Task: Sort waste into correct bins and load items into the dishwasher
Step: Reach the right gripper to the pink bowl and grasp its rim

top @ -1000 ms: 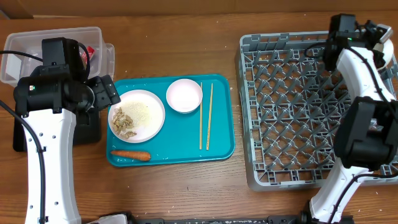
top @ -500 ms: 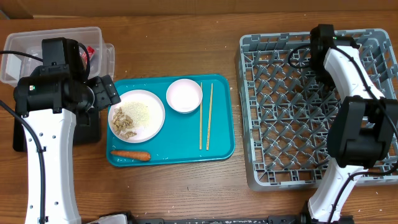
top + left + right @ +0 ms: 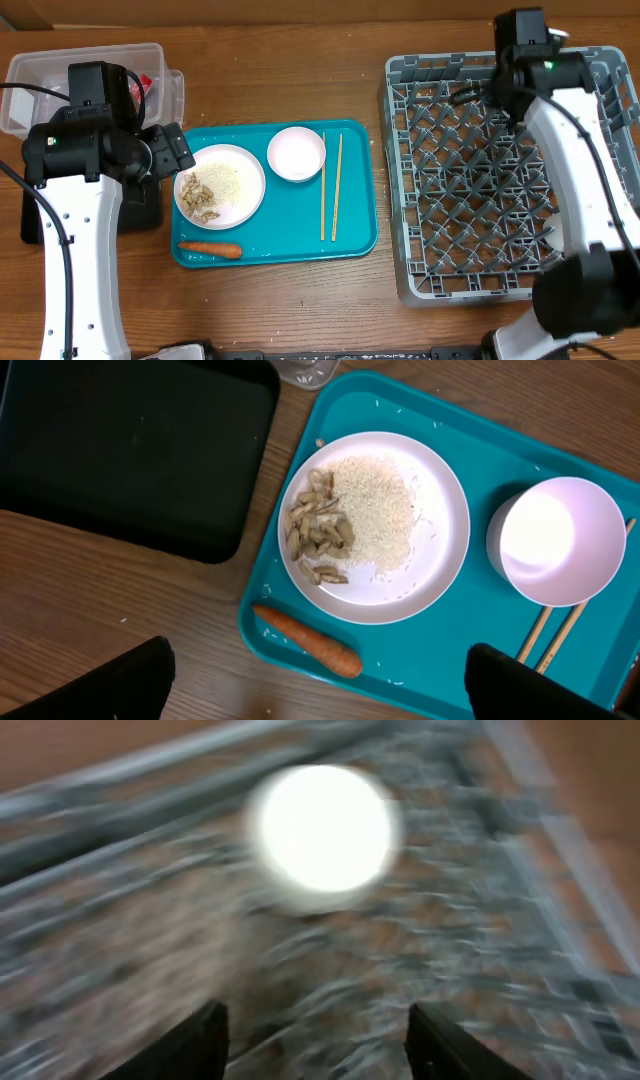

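My right gripper grabs the white bowl [image 3: 558, 541] by one edge of the bowl's rim next, one fingertip inside, so that the bowl tips into the dishwasher rack afterwards.
On the teal tray [image 3: 470, 680] lie a white plate [image 3: 437, 520] of rice and beige scraps, a white bowl [image 3: 558, 541], two chopsticks [image 3: 548, 630] and an orange carrot [image 3: 306, 641]. My left gripper [image 3: 320, 695] hovers open by the tray's back-left corner, holding nothing; from overhead the left gripper [image 3: 168, 150] is beside the plate [image 3: 220, 185]. My right gripper [image 3: 325, 1040] is open and empty over the back of the grey dishwasher rack [image 3: 500, 200]. A blurred white round cup [image 3: 322, 828] sits in the rack ahead of it.
The clear tub [image 3: 60, 75] stands at the back left with a red wrapper [image 3: 147, 84] inside. The black tray [image 3: 130, 450] lies left of the teal tray. My right arm [image 3: 560, 110] reaches across the rack's right side.
The right arm has swung left along the rack's far edge and then drawn back a little. The left arm and the things on the tray have not moved.
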You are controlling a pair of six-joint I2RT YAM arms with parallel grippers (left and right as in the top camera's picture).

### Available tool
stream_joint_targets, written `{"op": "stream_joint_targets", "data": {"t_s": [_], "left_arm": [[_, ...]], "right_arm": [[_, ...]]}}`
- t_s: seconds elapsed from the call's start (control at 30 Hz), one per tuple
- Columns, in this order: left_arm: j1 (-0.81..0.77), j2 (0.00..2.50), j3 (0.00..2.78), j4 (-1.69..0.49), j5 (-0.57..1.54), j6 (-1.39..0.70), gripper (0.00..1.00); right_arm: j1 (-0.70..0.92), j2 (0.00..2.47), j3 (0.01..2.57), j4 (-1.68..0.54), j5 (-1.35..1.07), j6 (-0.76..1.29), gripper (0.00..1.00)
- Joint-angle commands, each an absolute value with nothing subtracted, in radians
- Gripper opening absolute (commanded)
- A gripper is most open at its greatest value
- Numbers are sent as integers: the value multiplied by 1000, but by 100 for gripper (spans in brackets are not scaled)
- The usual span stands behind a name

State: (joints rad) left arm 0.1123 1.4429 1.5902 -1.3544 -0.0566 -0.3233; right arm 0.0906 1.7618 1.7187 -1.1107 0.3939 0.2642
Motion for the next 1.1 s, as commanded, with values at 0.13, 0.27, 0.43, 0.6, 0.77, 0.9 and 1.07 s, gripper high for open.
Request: {"op": "stream_joint_targets", "data": {"t_s": [0.13, 0.27, 0.43, 0.6, 0.77, 0.9, 1.07], "left_arm": [[117, 1446, 1586, -1359, -51, -337, 96], [117, 1446, 1586, -1361, -51, -337, 96], [117, 1446, 1586, -1361, -51, -337, 96], [118, 1446, 1586, -1366, -51, -337, 96], [118, 1446, 1586, -1365, -51, -337, 96], [118, 1446, 1586, -1365, -51, -337, 96], [118, 1446, 1586, -1365, -51, -337, 96]], "right_arm": [[246, 1793, 1722, -1062, -302, 120, 66], [358, 1840, 1722, -1034, -301, 131, 66], [470, 1914, 1722, -992, -185, 213, 65], [527, 2010, 1722, -941, -106, 308, 65], [549, 2104, 1722, -886, -108, 369, 64], [561, 2151, 1722, -838, -121, 368, 56], [562, 2179, 1721, -825, -121, 373, 38]]}}
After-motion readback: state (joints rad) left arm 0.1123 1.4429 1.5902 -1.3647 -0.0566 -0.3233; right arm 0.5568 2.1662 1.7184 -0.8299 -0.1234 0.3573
